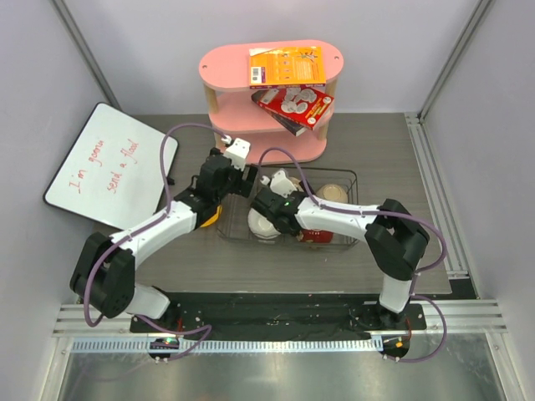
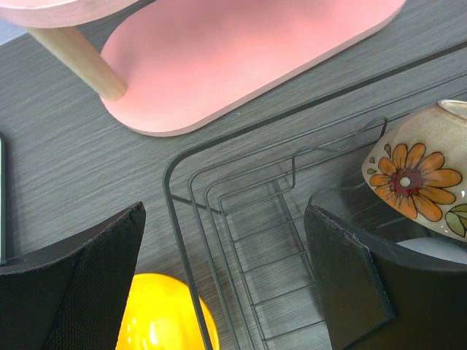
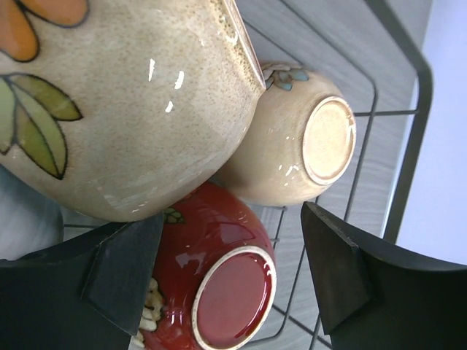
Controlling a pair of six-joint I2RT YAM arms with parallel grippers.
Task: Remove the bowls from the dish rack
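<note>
My right gripper needs to move about 4 cm outward and about 2 cm up, toward the flowered bowl's rim, before it closes on that rim (image 3: 248,48). Its fingers are on both sides of the red bowl (image 3: 228,281), short of the flowered bowl's rim.
The black wire dish rack (image 1: 351,177) sits mid-table. In it lie a cream-white bowl with an orange flower (image 1: 262,224), a beige bowl (image 1: 333,194) and a dark red bowl (image 1: 318,235), the last two bottom-up. In the right wrist view, my open right gripper (image 3: 233,270) hangs over the red bowl (image 3: 219,284), with the flowered bowl (image 3: 124,95) close at upper left and the beige bowl (image 3: 299,146) beyond. A yellow bowl (image 2: 160,313) sits on the table just outside the rack's corner (image 2: 175,175). My open, empty left gripper (image 2: 226,292) hovers above that corner.
A pink tiered shelf (image 1: 269,63) with boxes stands behind the rack; its base (image 2: 241,58) is close ahead of the left gripper. A whiteboard (image 1: 109,167) lies at the far left. The flowered bowl (image 2: 416,175) is beside the left gripper's right finger (image 2: 350,284).
</note>
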